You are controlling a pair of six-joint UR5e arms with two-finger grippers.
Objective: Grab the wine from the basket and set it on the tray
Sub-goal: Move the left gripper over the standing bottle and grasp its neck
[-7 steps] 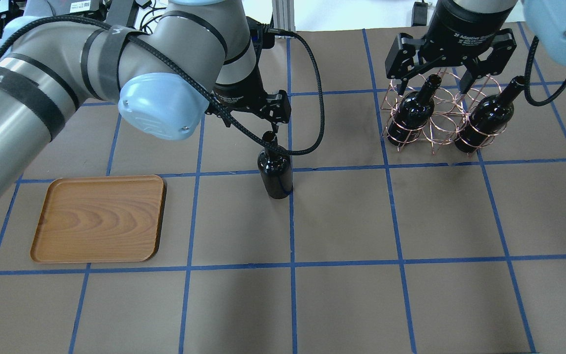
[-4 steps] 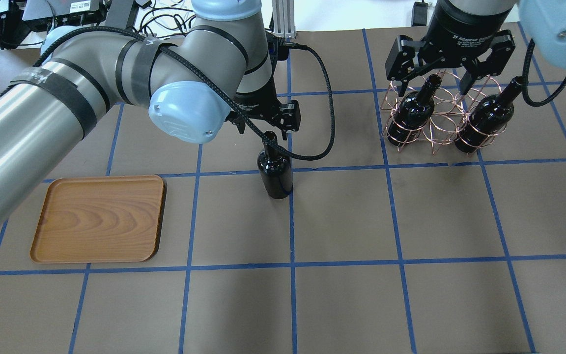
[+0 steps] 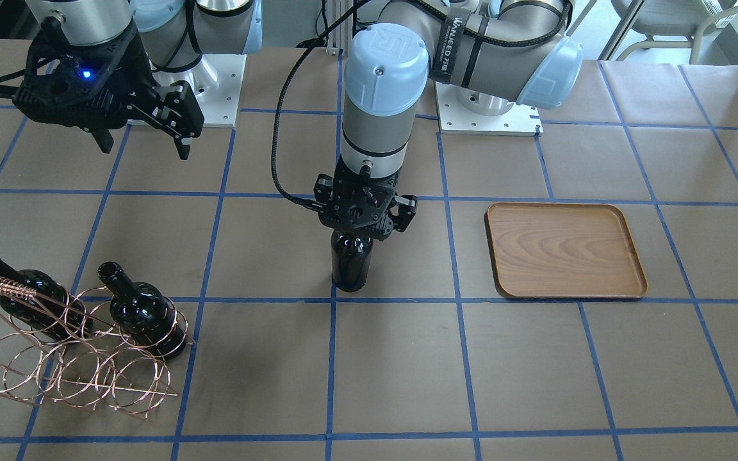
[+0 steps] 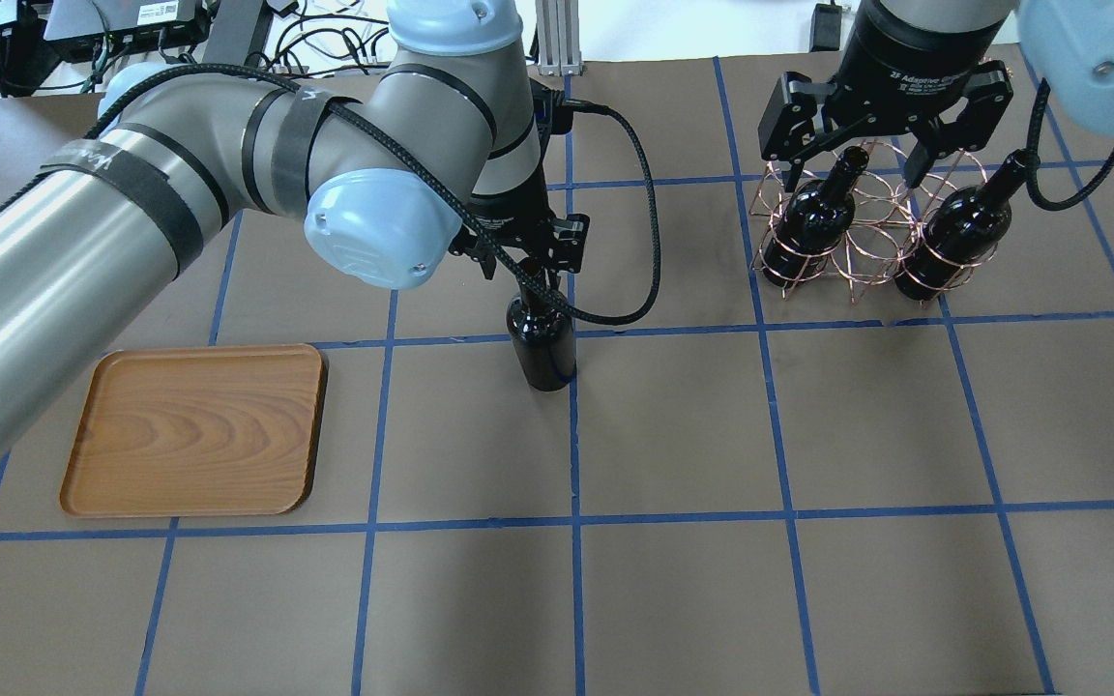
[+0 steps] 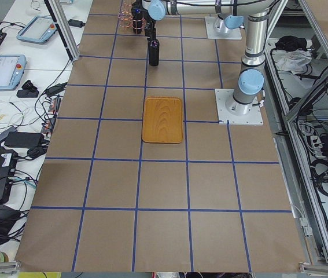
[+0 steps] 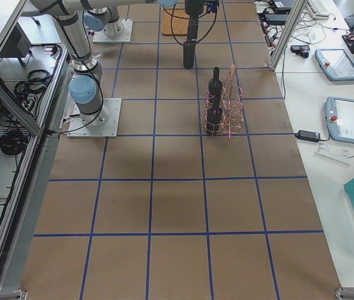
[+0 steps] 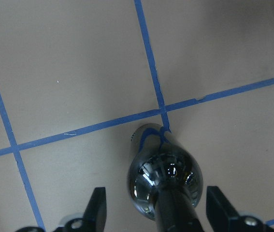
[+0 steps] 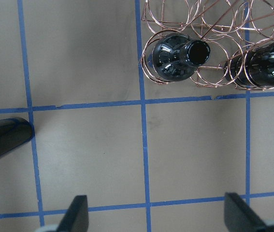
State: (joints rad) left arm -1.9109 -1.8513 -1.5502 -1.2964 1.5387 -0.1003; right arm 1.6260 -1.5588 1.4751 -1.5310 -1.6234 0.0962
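Observation:
The dark wine bottle needs to go on the wooden tray, so next my left gripper needs to pick it up by its neck (image 7: 174, 208).
One wine bottle (image 4: 543, 343) stands upright on the table mat at the centre; it also shows in the front view (image 3: 350, 266) and the left wrist view (image 7: 163, 176). My left gripper (image 4: 530, 270) is open, its fingers (image 7: 98, 208) on either side of the bottle's neck with gaps. Two more bottles (image 4: 813, 217) (image 4: 963, 227) lean in the copper wire basket (image 4: 866, 261) at the back right. My right gripper (image 4: 850, 177) is open and empty above the basket. The wooden tray (image 4: 194, 430) lies bare at the front left.
Blue tape lines grid the brown table mat (image 4: 673, 580). A black cable (image 4: 649, 242) loops from the left wrist past the standing bottle. The tray sits about one grid square to the left of the standing bottle. The basket has several unfilled rings (image 3: 74, 378).
My left gripper has moved right and come down over the standing bottle, so its fingers now straddle the neck. The bottle, the basket and my right gripper have not moved.

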